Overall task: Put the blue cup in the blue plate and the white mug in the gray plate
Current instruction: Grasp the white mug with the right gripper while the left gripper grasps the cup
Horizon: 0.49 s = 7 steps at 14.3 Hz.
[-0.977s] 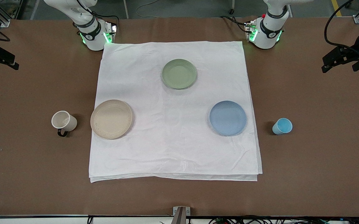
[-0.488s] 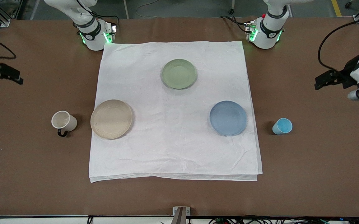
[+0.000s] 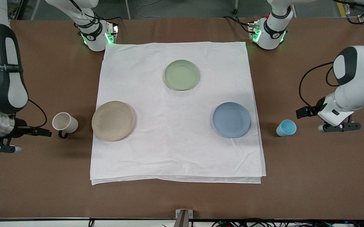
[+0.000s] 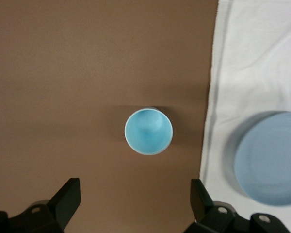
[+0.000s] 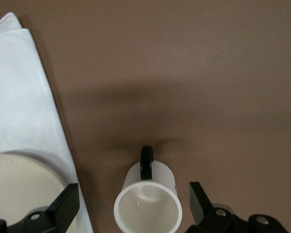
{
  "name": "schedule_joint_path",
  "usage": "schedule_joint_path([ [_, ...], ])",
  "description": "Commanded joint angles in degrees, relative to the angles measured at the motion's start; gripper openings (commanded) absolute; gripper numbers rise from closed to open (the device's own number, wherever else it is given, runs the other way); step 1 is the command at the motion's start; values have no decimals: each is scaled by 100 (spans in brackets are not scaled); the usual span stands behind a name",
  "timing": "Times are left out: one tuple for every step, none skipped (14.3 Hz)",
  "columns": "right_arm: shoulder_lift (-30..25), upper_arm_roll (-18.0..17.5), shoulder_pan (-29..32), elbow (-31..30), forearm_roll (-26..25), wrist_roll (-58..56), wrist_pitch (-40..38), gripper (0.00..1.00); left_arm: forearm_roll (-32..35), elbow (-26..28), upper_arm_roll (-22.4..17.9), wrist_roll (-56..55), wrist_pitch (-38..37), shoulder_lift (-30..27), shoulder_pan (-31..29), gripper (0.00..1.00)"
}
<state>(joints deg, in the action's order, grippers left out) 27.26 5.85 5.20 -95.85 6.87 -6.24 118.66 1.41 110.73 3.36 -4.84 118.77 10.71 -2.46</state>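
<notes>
Next, my right gripper grabs the white mug by its black handle [image 3: 63, 134] to set it in the gray plate [image 3: 113, 120].
The blue cup [image 3: 286, 128] stands upright on the brown table, beside the blue plate [image 3: 231, 119], toward the left arm's end. My left gripper [image 3: 338, 127] hangs open and empty over the table just beside the cup. In the left wrist view the cup [image 4: 149, 131] lies ahead of the open gripper [image 4: 135, 199], and the blue plate [image 4: 271, 158] lies on the cloth. The white mug [image 3: 64, 123] stands beside the beige plate [image 3: 113, 120]. My right gripper [image 3: 2, 147] is open above the mug. In the right wrist view the mug [image 5: 148, 206] sits between the spread fingers [image 5: 63, 206], not touching them.
A white cloth [image 3: 175, 154] covers the middle of the table and bears all three plates. A sage-green plate [image 3: 182, 74] lies on it nearer the robot bases. The beige plate's rim [image 5: 19, 194] shows in the right wrist view.
Both arms have swung in from the table's ends and come down, the left gripper to the blue cup and the right gripper to the white mug. Cup, mug and plates have not moved.
</notes>
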Motion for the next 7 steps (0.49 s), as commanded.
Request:
schedule_joint_path([
  [156,-49,-10,-478,139,36,806,100,34,616,7,88,918,193,-176,99],
  [288,-49,-2,-488,139,10,904,100,34,616,7,88,1094,395,-211,99],
  [350,-49,-19,-514,139,9,983,95,26,616,7,80,1296,605,-220,96],
  [359,-57,-45,-618,139,1,992,88,25,607,7,80,1515,790,-220,93],
  [351,-58,-72,-715,131,-8,984,75,25,599,16,71,1700,957,-220,88],
  [351,-58,-72,-777,104,-43,966,62,25,581,16,62,1868,1107,-220,83],
  [351,-58,-72,-839,95,-122,984,46,8,563,16,62,1991,1230,-229,78],
])
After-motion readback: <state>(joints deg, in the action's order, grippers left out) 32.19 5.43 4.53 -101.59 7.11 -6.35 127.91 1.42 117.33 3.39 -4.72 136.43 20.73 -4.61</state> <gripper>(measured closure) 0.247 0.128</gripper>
